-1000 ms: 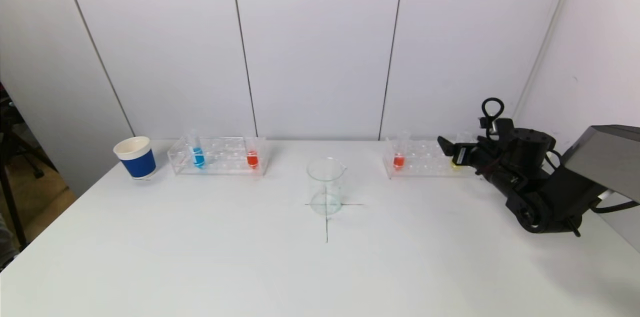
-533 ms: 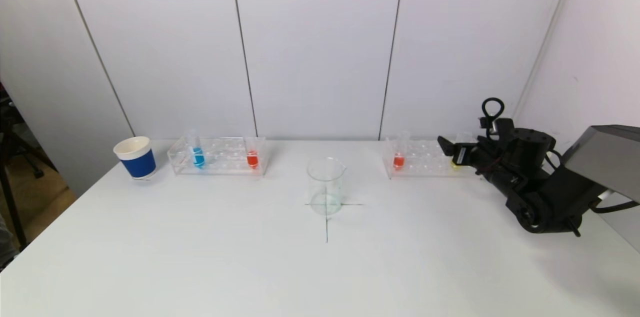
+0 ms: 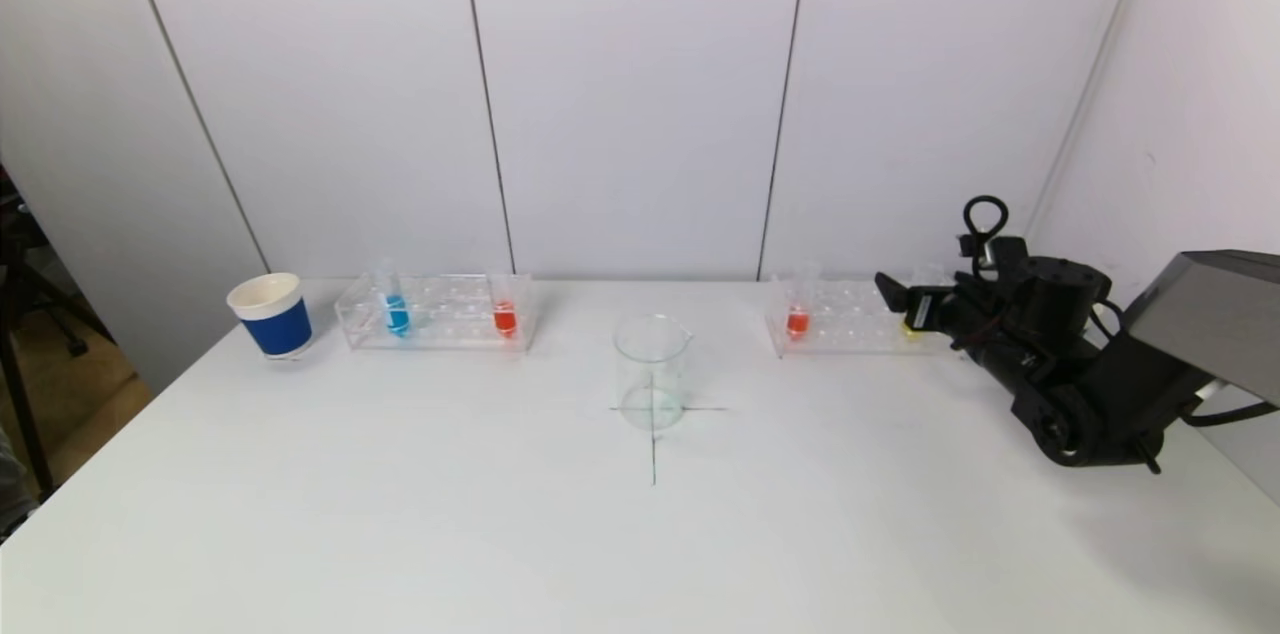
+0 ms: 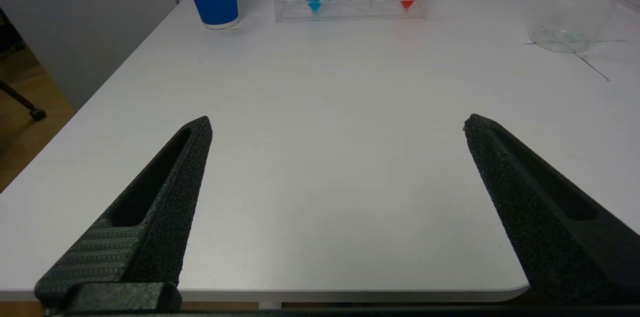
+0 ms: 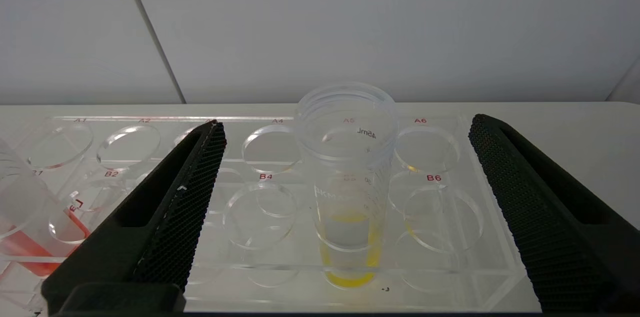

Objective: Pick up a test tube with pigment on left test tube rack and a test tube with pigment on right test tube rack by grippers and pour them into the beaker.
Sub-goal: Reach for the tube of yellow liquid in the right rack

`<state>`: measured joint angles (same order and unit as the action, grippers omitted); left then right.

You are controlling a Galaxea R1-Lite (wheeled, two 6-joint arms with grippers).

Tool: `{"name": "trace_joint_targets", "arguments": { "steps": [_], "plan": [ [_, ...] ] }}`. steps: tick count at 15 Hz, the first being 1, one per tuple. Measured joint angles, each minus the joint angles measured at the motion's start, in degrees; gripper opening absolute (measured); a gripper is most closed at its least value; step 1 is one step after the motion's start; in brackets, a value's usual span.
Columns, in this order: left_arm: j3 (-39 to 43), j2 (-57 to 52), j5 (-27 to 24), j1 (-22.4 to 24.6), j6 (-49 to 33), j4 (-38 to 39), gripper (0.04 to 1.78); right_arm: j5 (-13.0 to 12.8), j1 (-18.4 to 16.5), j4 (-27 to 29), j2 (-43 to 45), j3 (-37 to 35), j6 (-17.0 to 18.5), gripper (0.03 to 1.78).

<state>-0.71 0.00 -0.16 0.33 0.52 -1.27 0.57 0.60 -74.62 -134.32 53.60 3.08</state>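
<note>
I need to grab the yellow tube next with my right gripper, by its upper side below the tube's rim, because the clear rack (image 3: 854, 317) encloses its lower half.
The left clear rack (image 3: 445, 314) holds a blue-pigment tube (image 3: 396, 312) and a red-pigment tube (image 3: 505, 317). The empty glass beaker (image 3: 652, 371) stands mid-table on a cross mark. The right clear rack (image 3: 850, 319) holds a red-pigment tube (image 3: 797, 319) and a yellow-pigment tube (image 5: 349, 182) in slot B5. My right gripper (image 5: 346, 122) is open at the rack's right end, with a finger on each side of the yellow tube and neither touching it. My left gripper (image 4: 336, 119) is open and empty over the table's near left edge, far from the left rack (image 4: 350, 4).
A blue and white paper cup (image 3: 270, 314) stands left of the left rack. The white wall runs close behind both racks. The right arm (image 3: 1080, 384) lies low over the table's right side.
</note>
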Motion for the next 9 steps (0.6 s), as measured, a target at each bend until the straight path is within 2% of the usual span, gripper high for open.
{"name": "trace_joint_targets", "arguments": {
  "steps": [9],
  "plan": [
    [0.0, 0.0, 0.0, 0.0, 0.0, 0.01, 1.76, 0.02, 0.09, -0.11, -0.2, -0.05, -0.11, 1.77]
  ]
}}
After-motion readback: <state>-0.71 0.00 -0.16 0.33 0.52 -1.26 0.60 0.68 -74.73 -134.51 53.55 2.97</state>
